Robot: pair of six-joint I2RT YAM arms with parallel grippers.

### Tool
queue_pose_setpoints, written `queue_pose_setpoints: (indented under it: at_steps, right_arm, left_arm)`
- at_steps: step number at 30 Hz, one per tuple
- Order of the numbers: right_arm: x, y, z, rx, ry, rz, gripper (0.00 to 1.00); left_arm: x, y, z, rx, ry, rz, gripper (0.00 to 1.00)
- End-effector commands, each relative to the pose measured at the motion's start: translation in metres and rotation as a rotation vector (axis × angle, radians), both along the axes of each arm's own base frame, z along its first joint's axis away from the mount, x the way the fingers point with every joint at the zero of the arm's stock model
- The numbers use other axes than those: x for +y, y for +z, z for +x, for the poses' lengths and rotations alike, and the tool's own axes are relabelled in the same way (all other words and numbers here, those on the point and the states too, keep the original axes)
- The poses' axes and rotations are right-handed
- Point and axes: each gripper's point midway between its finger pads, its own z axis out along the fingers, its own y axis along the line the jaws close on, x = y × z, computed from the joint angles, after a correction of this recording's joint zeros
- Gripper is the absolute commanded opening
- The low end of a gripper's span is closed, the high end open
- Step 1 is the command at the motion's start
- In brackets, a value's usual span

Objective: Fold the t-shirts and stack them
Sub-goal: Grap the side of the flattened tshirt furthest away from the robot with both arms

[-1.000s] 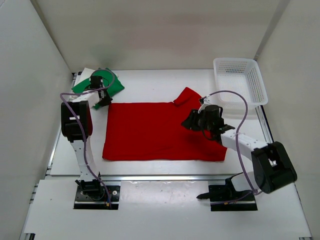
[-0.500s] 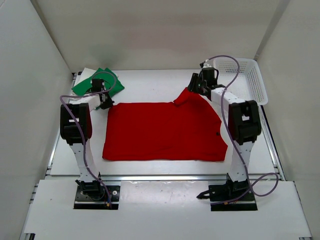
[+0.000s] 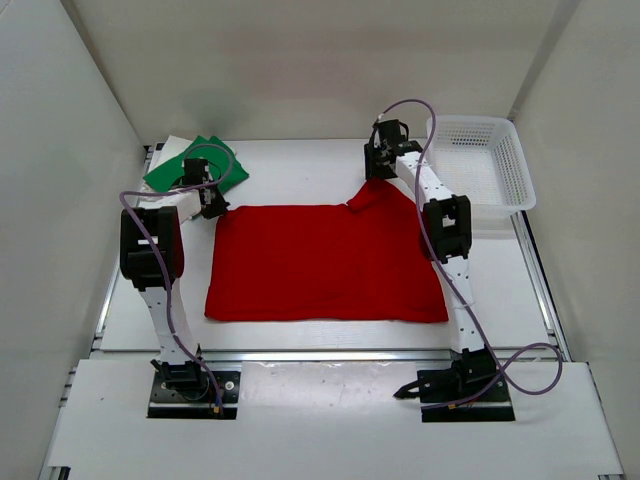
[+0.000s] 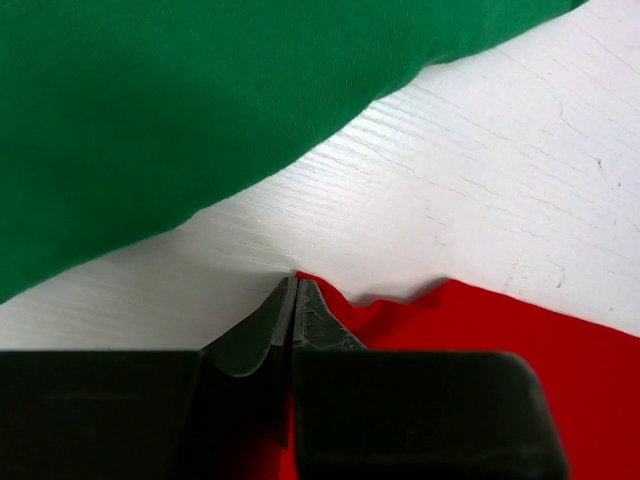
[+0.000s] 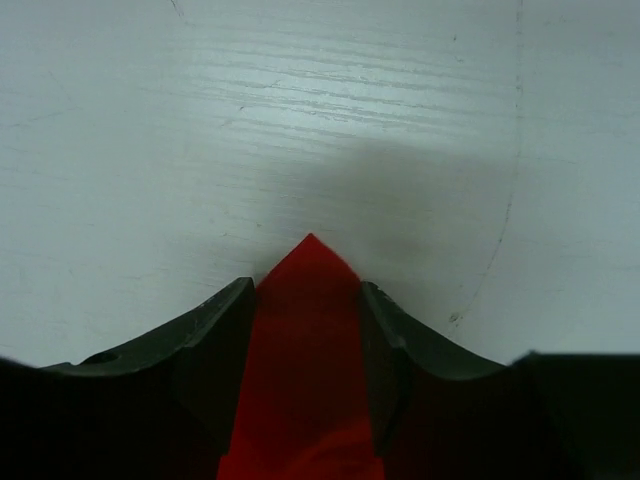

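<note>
The robot's right gripper should close, since the point lies between its fingers and shows past them in the right wrist view. Closing now would catch the point of the sleeve.
The red t-shirt [image 3: 325, 262] lies spread flat mid-table, one sleeve pointing toward the back right. My left gripper [image 3: 208, 200] is at its back left corner. In the left wrist view the left gripper [image 4: 296, 283] is shut, with the red cloth [image 4: 500, 320] pinched at its tips. My right gripper [image 3: 383, 165] reaches over the sleeve's tip. In the right wrist view the right gripper [image 5: 307, 285] is open and the red sleeve point [image 5: 305, 340] lies between its fingers. The green t-shirt [image 3: 190, 160] lies folded at the back left, a cream-white cloth edge [image 3: 167, 144] showing under it.
A white mesh basket [image 3: 478, 160] stands at the back right, just beside the right arm. White walls close in the table on the left, back and right. The green shirt's edge [image 4: 200, 100] lies close beyond the left fingertips, across a strip of bare table [image 4: 480, 180].
The right arm has swung from the shirt's right side to the sleeve tip at the back, and its jaws stand wider. The left gripper has stayed at its corner.
</note>
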Motion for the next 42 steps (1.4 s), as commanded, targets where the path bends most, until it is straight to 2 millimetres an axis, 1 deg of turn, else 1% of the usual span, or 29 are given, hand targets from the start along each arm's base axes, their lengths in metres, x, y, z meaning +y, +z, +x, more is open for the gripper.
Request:
queue_pose_setpoints:
  at_steps: [1, 2, 3, 4, 5, 6, 11, 12, 13, 15, 18, 19, 20, 22, 24, 25, 27, 28, 29, 30, 31, 32, 35, 36, 38, 39, 40, 41, 42]
  right_arm:
    - [-0.004, 0.015, -0.001, -0.007, 0.023, -0.044, 0.44]
    - [-0.003, 0.011, -0.002, -0.001, 0.024, -0.045, 0.43]
    - [-0.002, 0.009, -0.003, 0.000, 0.027, -0.045, 0.42]
    - [-0.004, 0.006, -0.002, 0.005, 0.021, -0.045, 0.41]
    - [0.001, 0.000, -0.004, 0.014, 0.031, -0.052, 0.41]
    - [0.002, 0.007, -0.003, 0.001, 0.035, -0.049, 0.42]
    - [0.001, 0.007, 0.002, -0.017, 0.032, -0.045, 0.48]
    - [0.001, 0.011, 0.004, -0.026, 0.029, -0.042, 0.48]
    - [0.001, 0.011, 0.005, -0.032, 0.031, -0.040, 0.48]
    - [0.000, 0.009, 0.005, -0.026, 0.023, -0.028, 0.46]
    - [0.003, 0.013, 0.009, -0.049, 0.027, -0.026, 0.47]
    - [0.003, 0.011, 0.009, -0.048, 0.029, -0.021, 0.41]
    - [0.003, 0.014, 0.010, -0.054, 0.030, -0.023, 0.32]
    - [-0.001, 0.013, 0.011, -0.050, 0.026, -0.012, 0.26]
    - [-0.001, 0.012, 0.011, -0.046, 0.022, -0.008, 0.16]
    - [-0.001, 0.012, 0.012, -0.049, 0.017, -0.015, 0.13]
    - [0.000, 0.017, 0.013, -0.054, 0.016, 0.002, 0.01]
    - [0.000, 0.020, 0.015, -0.061, 0.012, 0.014, 0.00]
    - [0.000, 0.026, 0.015, -0.062, 0.005, 0.020, 0.00]
    - [0.002, 0.042, 0.017, -0.087, -0.004, 0.032, 0.00]
    - [0.000, 0.050, 0.017, -0.092, -0.015, 0.039, 0.00]
    - [-0.002, 0.065, 0.016, -0.102, -0.010, 0.044, 0.00]
    - [-0.006, 0.104, 0.000, -0.086, -0.024, 0.063, 0.00]
    - [-0.008, 0.111, -0.009, -0.062, -0.028, 0.065, 0.00]
    - [-0.020, 0.129, -0.021, -0.040, -0.058, 0.065, 0.00]
    - [-0.025, 0.132, -0.029, -0.012, -0.069, 0.067, 0.00]
    - [-0.023, 0.138, -0.037, 0.000, -0.064, 0.070, 0.00]
    - [-0.031, 0.141, -0.042, 0.017, -0.084, 0.069, 0.00]
    - [-0.032, 0.132, -0.051, 0.063, -0.084, 0.067, 0.00]
  left_arm:
    - [-0.004, 0.041, 0.014, -0.098, -0.010, -0.013, 0.00]
    - [0.000, 0.042, 0.014, -0.100, -0.003, -0.014, 0.00]
    - [-0.006, 0.043, 0.015, -0.101, -0.014, -0.015, 0.00]
    - [-0.004, 0.043, 0.015, -0.101, -0.010, -0.013, 0.00]
    - [-0.003, 0.041, 0.014, -0.097, -0.008, -0.005, 0.00]
    - [-0.003, 0.042, 0.014, -0.100, -0.009, -0.008, 0.00]
    - [-0.004, 0.037, 0.013, -0.089, -0.010, -0.011, 0.00]
    - [-0.016, 0.037, 0.012, -0.093, -0.033, -0.009, 0.00]
    - [-0.020, 0.035, 0.011, -0.090, -0.041, -0.009, 0.00]
    - [-0.020, 0.038, 0.013, -0.099, -0.041, -0.009, 0.00]
    - [-0.021, 0.035, 0.011, -0.087, -0.044, -0.012, 0.00]
    - [-0.020, 0.036, 0.012, -0.092, -0.048, -0.005, 0.00]
    - [-0.020, 0.035, 0.012, -0.092, -0.051, 0.001, 0.00]
    - [-0.020, 0.037, 0.011, -0.092, -0.046, -0.011, 0.00]
    - [-0.021, 0.040, 0.013, -0.104, -0.046, -0.009, 0.00]
    - [-0.019, 0.038, 0.013, -0.098, -0.043, -0.011, 0.00]
    - [-0.021, 0.040, 0.013, -0.103, -0.049, -0.015, 0.00]
    - [-0.023, 0.037, 0.011, -0.096, -0.052, -0.014, 0.00]
    - [-0.023, 0.041, 0.011, -0.106, -0.054, -0.018, 0.00]
    - [-0.023, 0.042, 0.012, -0.112, -0.050, -0.020, 0.00]
    - [-0.021, 0.044, 0.012, -0.116, -0.046, -0.027, 0.00]
    - [-0.024, 0.048, 0.012, -0.127, -0.050, -0.035, 0.00]
    - [-0.019, 0.052, 0.008, -0.140, -0.030, -0.055, 0.00]
    - [-0.022, 0.062, 0.011, -0.166, -0.035, -0.059, 0.00]
    - [-0.022, 0.065, 0.007, -0.168, -0.035, -0.067, 0.00]
    - [-0.020, 0.072, 0.006, -0.181, -0.030, -0.065, 0.00]
    - [-0.021, 0.070, 0.003, -0.175, -0.032, -0.068, 0.00]
    - [-0.021, 0.075, 0.001, -0.187, -0.031, -0.073, 0.00]
    - [-0.024, 0.080, -0.001, -0.198, -0.037, -0.085, 0.00]
